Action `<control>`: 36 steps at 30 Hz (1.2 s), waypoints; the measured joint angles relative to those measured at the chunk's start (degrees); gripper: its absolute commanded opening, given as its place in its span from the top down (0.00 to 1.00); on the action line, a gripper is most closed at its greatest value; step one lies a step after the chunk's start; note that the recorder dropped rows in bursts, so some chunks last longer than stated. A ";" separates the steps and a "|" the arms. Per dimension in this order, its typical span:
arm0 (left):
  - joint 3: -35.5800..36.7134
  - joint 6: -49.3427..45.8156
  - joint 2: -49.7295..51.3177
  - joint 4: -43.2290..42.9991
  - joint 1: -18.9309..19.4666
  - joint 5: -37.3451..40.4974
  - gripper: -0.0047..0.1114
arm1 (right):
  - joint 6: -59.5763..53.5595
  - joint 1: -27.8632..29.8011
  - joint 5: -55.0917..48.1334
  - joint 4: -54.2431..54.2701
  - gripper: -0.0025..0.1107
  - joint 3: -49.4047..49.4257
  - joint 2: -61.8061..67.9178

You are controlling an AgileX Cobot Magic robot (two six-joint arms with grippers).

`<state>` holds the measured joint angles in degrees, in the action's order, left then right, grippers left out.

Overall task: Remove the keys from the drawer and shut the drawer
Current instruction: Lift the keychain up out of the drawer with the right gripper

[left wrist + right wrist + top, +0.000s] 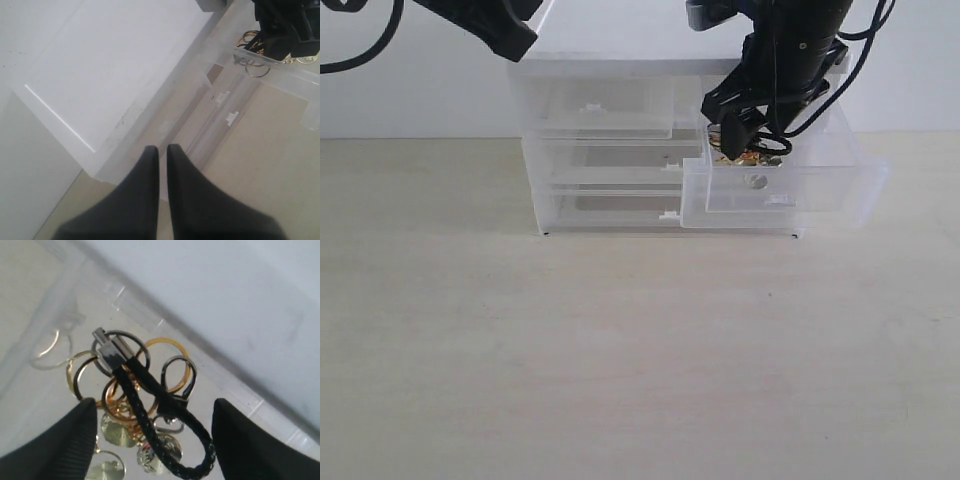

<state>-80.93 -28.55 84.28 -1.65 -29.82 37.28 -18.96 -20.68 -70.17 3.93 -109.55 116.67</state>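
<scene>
I will lift the keys out of the drawer next, so I will grab the keys' black braided cord loop with my right gripper.
The drawer, clear plastic and the right one of the unit's top pair, is pulled well out. The keychains lie on its floor: gold rings, pale round pieces and a black braided cord loop. They also show in the exterior view and as gold rings in the left wrist view. My right gripper reaches down into the drawer, open, one finger on each side of the keychains and holding nothing. My left gripper hangs shut and empty above the unit's front left corner, high at the left in the exterior view.
The white-topped drawer unit stands at the back of the pale wooden table. Its top left drawer and two full-width drawers are pushed in. A white wall lies behind it. Cables hang from both arms.
</scene>
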 measured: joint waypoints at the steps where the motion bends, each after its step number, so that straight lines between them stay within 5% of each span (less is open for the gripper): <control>1: 0.00 0.00 0.00 0.00 0.00 0.00 0.92 | 0.00 -0.10 0.00 -0.15 0.54 -0.09 0.10; 10: 0.00 0.00 0.00 0.00 0.00 -0.05 0.92 | 0.58 -0.35 0.15 -2.61 0.98 -0.47 0.63; 36: 0.00 0.00 0.00 0.00 0.00 -0.87 0.92 | 0.14 -0.35 0.02 -1.40 0.98 0.38 -8.66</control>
<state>-80.93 -28.55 84.28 -1.65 -29.82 36.41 -18.82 -21.03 -70.15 2.54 -109.17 108.01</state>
